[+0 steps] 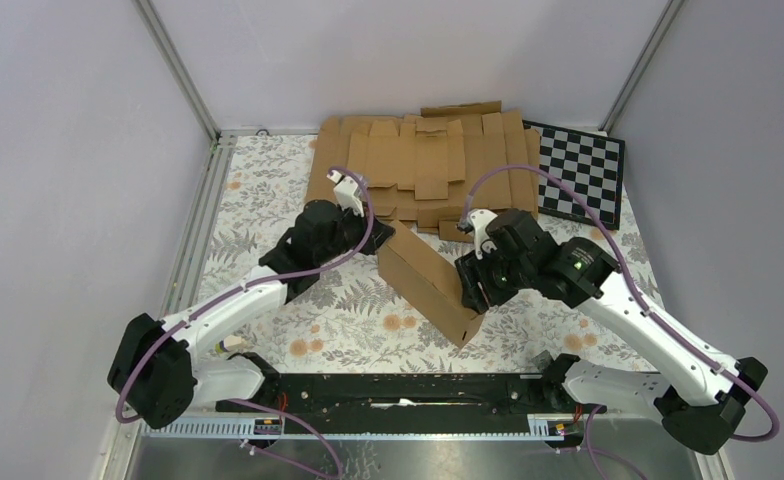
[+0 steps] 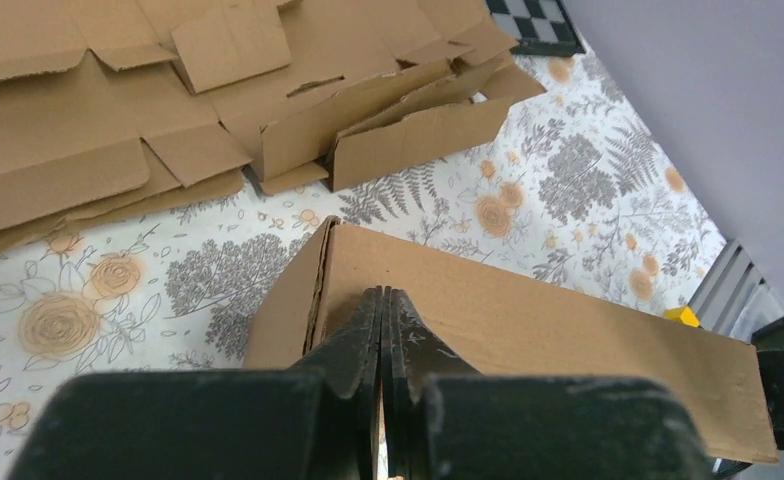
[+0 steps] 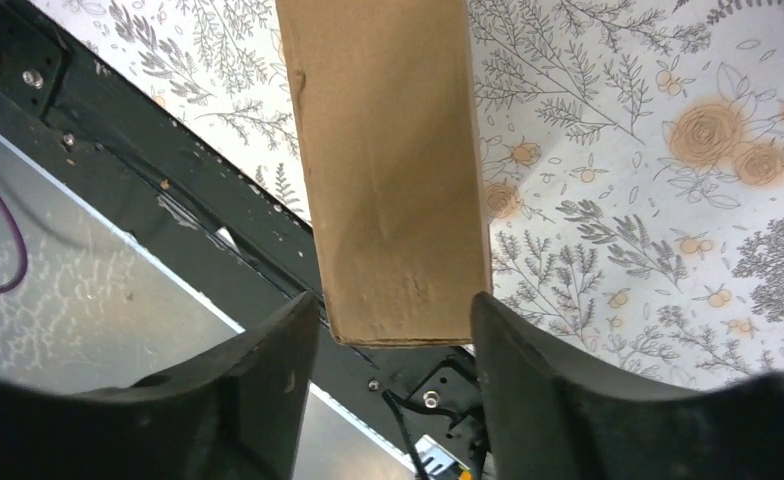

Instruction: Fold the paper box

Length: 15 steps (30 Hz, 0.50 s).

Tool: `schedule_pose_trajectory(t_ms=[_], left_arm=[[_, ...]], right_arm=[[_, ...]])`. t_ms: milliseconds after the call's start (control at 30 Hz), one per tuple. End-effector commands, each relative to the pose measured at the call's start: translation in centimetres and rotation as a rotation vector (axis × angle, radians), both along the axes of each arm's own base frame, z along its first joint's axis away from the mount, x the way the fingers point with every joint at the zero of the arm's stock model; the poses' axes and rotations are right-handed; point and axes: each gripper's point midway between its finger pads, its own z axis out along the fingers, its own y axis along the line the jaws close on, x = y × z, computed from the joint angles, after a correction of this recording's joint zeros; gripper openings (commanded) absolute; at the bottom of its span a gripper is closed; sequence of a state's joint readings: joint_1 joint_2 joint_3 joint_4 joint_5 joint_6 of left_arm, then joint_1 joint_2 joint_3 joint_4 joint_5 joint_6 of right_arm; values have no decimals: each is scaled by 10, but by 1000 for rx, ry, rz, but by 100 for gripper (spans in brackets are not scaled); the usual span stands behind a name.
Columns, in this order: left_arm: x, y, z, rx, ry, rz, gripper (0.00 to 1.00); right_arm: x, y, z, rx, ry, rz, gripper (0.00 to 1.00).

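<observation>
My right gripper will next set the box aside, so it should grip the folded paper box across its narrow top side (image 1: 464, 303) (image 3: 402, 298) and leave the paper box's bottom free.
The paper box (image 1: 423, 280) is a folded brown cardboard box lying diagonally on the floral mat in the top view. My left gripper (image 1: 376, 237) is at its far left end. In the left wrist view the left gripper (image 2: 383, 292) is shut, with its tips against the box's (image 2: 568, 330) top face near the corner. My right gripper (image 1: 474, 292) is at the near right end. In the right wrist view the right gripper (image 3: 393, 305) is open, with its fingers on either side of the box's (image 3: 388, 150) end.
A pile of flat cardboard blanks (image 1: 428, 165) lies at the back, also in the left wrist view (image 2: 118, 110). A checkerboard (image 1: 578, 170) lies at the back right. A black rail (image 1: 398, 390) runs along the near edge just past the box's end. Purple walls stand on both sides.
</observation>
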<state>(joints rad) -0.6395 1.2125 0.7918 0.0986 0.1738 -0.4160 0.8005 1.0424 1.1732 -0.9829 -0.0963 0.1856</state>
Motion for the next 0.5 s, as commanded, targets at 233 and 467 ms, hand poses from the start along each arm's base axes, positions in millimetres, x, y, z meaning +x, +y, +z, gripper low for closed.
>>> schedule_pose_trajectory(t_ms=[233,467], left_arm=[[-14,2,-11,20,33,-50,0],[-19,13,36,-23,-29,-13,17]], right_arm=[[29,24,28,22,-87,36,98],[52,44,17,1,-70,1,100]])
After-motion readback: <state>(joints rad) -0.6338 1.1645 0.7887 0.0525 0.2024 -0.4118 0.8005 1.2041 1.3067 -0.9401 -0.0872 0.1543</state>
